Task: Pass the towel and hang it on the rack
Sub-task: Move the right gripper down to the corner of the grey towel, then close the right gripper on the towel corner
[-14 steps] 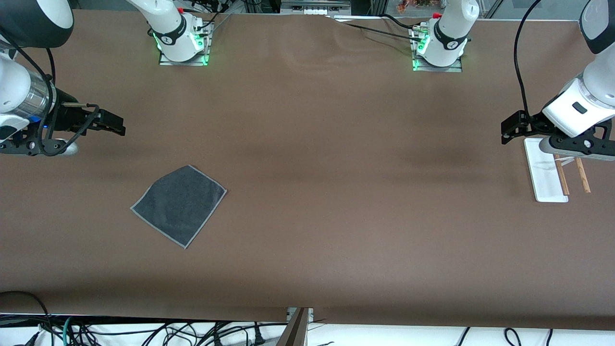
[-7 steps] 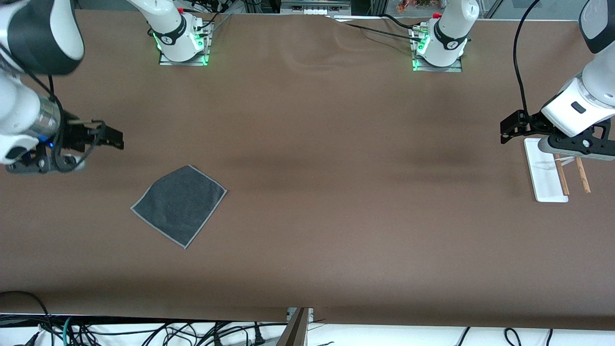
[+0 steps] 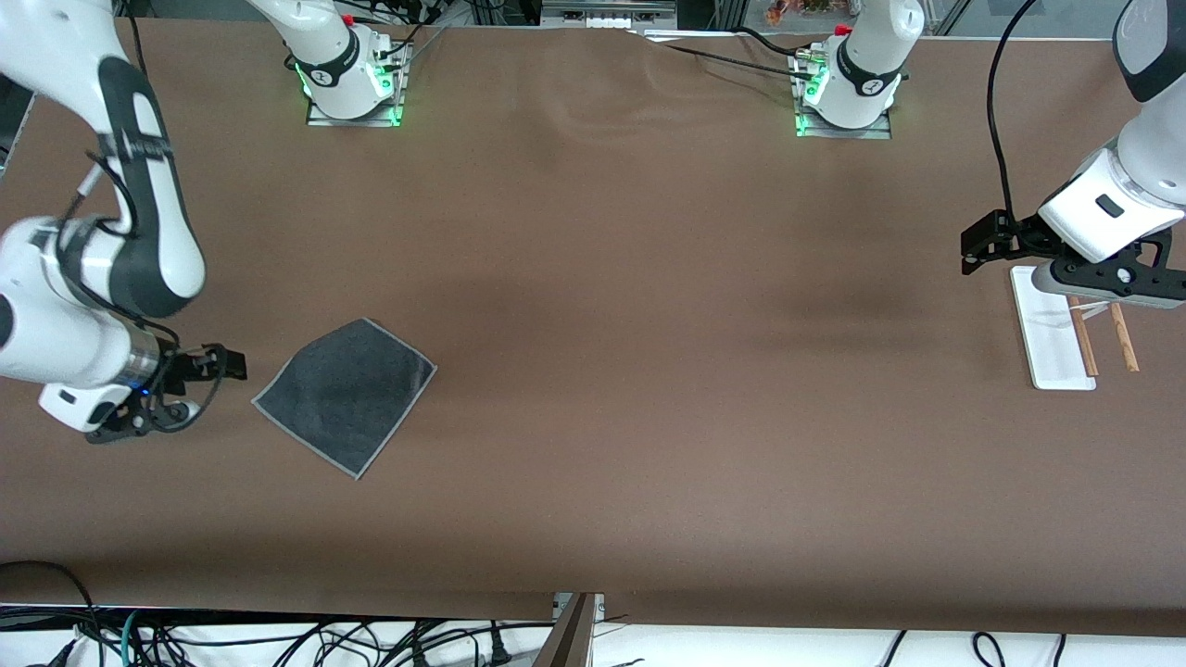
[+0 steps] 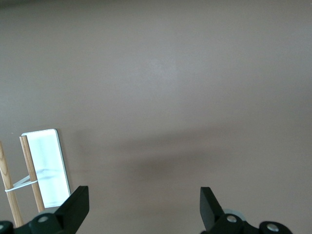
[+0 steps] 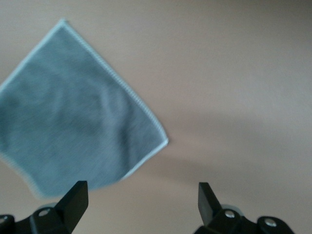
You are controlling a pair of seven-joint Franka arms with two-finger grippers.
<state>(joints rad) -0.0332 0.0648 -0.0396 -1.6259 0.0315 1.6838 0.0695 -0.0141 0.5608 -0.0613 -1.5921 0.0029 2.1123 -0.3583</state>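
I need to grip the towel by its corner with my right gripper next, to pass it on for the rack.
The dark grey towel lies flat on the brown table, toward the right arm's end; the right wrist view shows it too. My right gripper hangs low over bare table just beside the towel's corner, open and empty. The rack stands at the left arm's end: a white base with two wooden rods. Over the table beside the rack's base hovers my left gripper, open with nothing between its fingers. The left wrist view catches the rack's base.
Both arm bases stand with green lights along the table's edge farthest from the front camera. The brown table cover has slight wrinkles near the bases. Cables hang below the table's front edge.
The right arm has swung its gripper over to the towel's corner and lower. The left gripper has barely shifted. Both grippers stay open.
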